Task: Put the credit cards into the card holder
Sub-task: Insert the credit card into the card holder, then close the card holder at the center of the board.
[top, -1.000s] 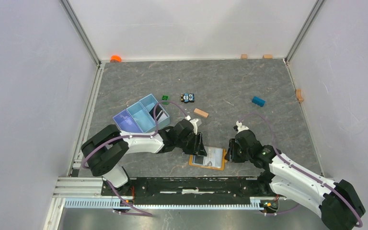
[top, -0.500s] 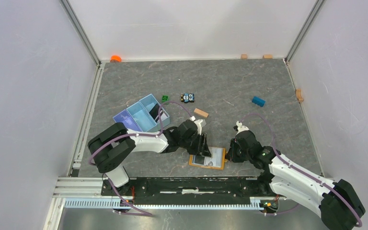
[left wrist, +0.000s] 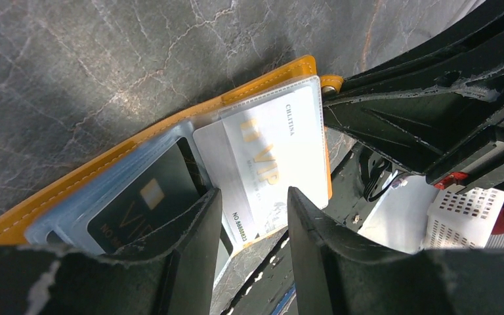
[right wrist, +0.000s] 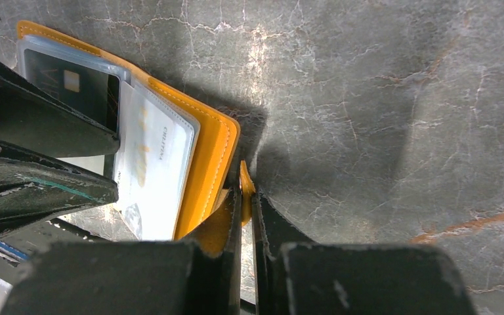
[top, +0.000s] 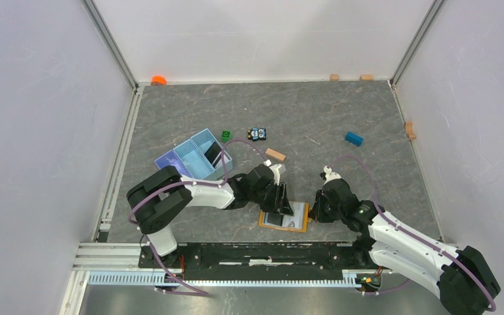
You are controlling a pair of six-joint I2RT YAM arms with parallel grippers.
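My right gripper's fingers are closed around the orange tab (top: 310, 217), so if I lifted my right gripper now, the card holder (top: 296, 224) would come up with it, rising at the tab's edge.
The card holder (top: 296, 224) lies open on the table, orange with clear pockets (left wrist: 262, 82) (right wrist: 207, 164). A black credit card (left wrist: 144, 200) (right wrist: 72, 85) sits in its left pocket. A pale silvery credit card marked VIP (left wrist: 269, 144) (right wrist: 154, 157) sits in the right pocket. My left gripper (top: 281, 205) (left wrist: 252, 197) is open, its fingers straddling the silvery card's near end without holding it. My right gripper (top: 312, 211) (right wrist: 246, 193) is shut on the small orange tab at the card holder's right edge.
A light blue divided tray (top: 187, 161) stands behind the left arm, with a dark flat thing (top: 213, 152) leaning in one compartment. Farther back lie a green cube (top: 226, 135), a toy car (top: 257, 134), a wooden block (top: 275, 155) and a blue block (top: 353, 138).
My right gripper has closed on the card holder's tab. The left gripper has slid a little to the right over the open holder.
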